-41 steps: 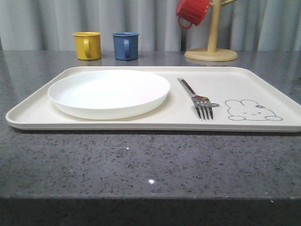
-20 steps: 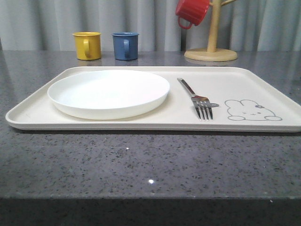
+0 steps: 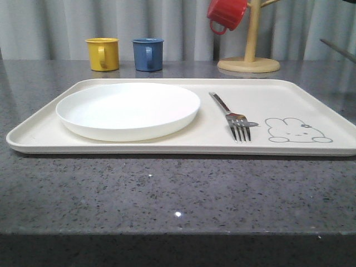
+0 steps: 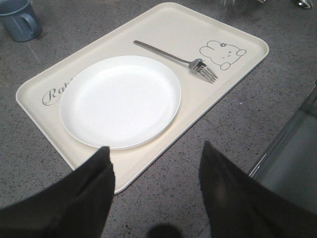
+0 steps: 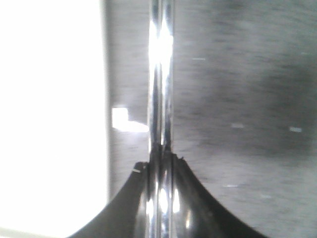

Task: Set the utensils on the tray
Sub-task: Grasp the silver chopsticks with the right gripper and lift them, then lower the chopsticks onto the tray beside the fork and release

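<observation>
The chopsticks would miss: they are over the table beside the tray in the right wrist view. I need to move them over the tray, then open my right gripper.
The cream tray [image 3: 167,146] lies across the grey table. On it rest the white plate [image 3: 128,108] at the left and the fork [image 3: 231,114] beside the rabbit drawing. The left wrist view shows the same tray [image 4: 173,29], plate [image 4: 120,101] and fork [image 4: 173,57]. My left gripper [image 4: 156,158] hangs open over the bare table just off the tray's near corner, holding nothing. My right gripper [image 5: 161,153] is shut on two shiny parallel metal strips, which look like the chopsticks [image 5: 161,74]. A thin dark rod [image 3: 337,50] pokes in at the front view's right edge.
A yellow mug [image 3: 103,53] and a blue mug [image 3: 148,54] stand behind the tray. A red mug [image 3: 227,14] hangs on a wooden mug tree [image 3: 248,61] at the back right. The table's edge [image 4: 277,144] runs near my left gripper.
A thin dark rod has come into the front view at the upper right edge. The tray, plate and fork have not moved.
</observation>
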